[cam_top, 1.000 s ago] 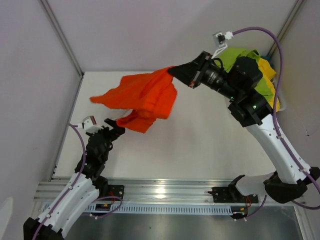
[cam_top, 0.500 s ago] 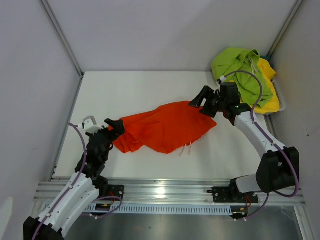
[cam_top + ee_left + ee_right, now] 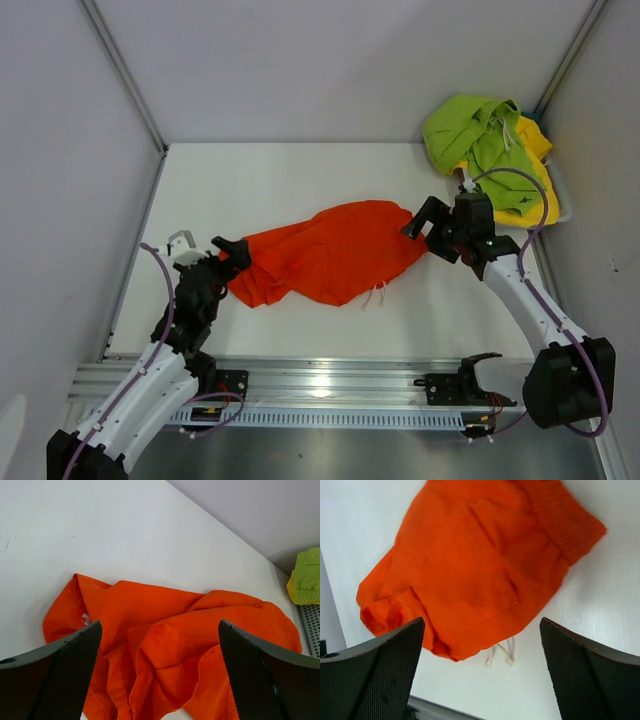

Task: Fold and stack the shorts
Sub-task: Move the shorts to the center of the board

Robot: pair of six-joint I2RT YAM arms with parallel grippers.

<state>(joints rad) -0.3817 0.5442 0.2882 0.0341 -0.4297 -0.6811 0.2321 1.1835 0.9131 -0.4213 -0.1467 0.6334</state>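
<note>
I will grab the waistband's outer corner (image 3: 421, 243) with my right gripper next, to spread the orange shorts (image 3: 330, 255) flat for folding.
The orange shorts (image 3: 330, 255) lie crumpled across the middle of the white table (image 3: 300, 180), white drawstrings (image 3: 375, 297) poking out at the near edge. My left gripper (image 3: 232, 256) stands open at their left end, rumpled cloth (image 3: 165, 650) below its jaws. My right gripper (image 3: 424, 222) stands open beside their right end, above the waistband (image 3: 565, 517), holding nothing. Lime green shorts (image 3: 475, 130) lie heaped on yellow shorts (image 3: 540, 190) at the back right corner.
Grey walls enclose the table on the left, back and right. A metal rail (image 3: 330, 385) runs along the near edge between the arm bases. Bare table (image 3: 290, 180) lies behind the orange shorts.
My right gripper swung the orange shorts down from the air onto the table, let go and opened, then drew back a little to the right. The left arm barely moved.
</note>
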